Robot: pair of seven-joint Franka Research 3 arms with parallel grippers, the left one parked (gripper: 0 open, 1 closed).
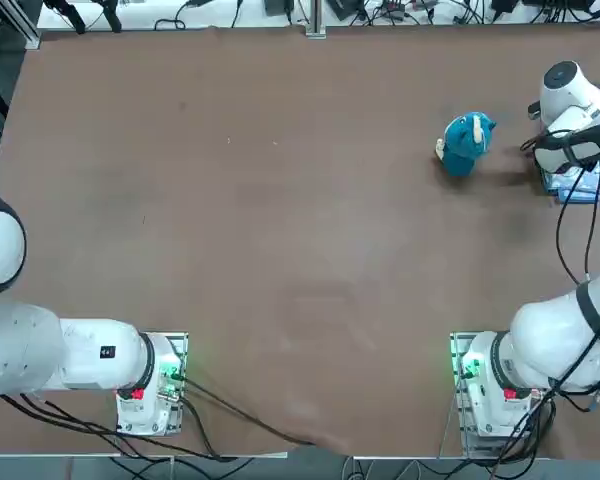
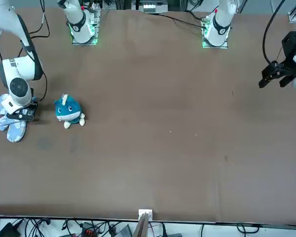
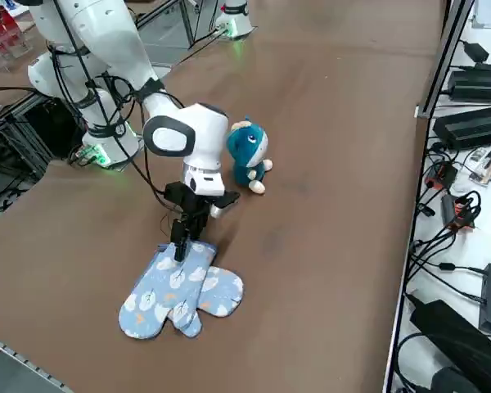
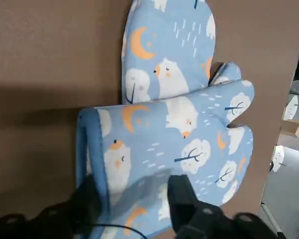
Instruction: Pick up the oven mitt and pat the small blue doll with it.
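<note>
My right gripper grabs the upper oven mitt by its dark-blue cuff [image 4: 100, 167] next, to pat the small blue doll with the mitt's padded hand.
Two pale-blue oven mitts [image 3: 176, 291] printed with bears and moons lie flat and overlapping near the table's right edge. In the wrist view, one oven mitt [image 4: 184, 144] lies across the other [image 4: 164, 50]. My right gripper [image 4: 134, 199] points down at the upper mitt's cuff. Its fingers [image 4: 182, 196] stand apart, with the cuff fabric lying flat between them. From the side, the gripper [image 3: 182, 244] touches the cuff end. The small blue doll [image 3: 247, 151] sits upright a short way off from the mitts, also seen from above [image 1: 467, 142] and from the front [image 2: 67, 111].
The brown table [image 1: 280, 220] stretches wide to the left of the doll. The mitts [image 2: 12, 129] lie close to the table's right edge, and beyond the far edge run cables and black boxes [image 3: 475, 123]. Arm bases [image 1: 490, 385] stand along the near edge.
</note>
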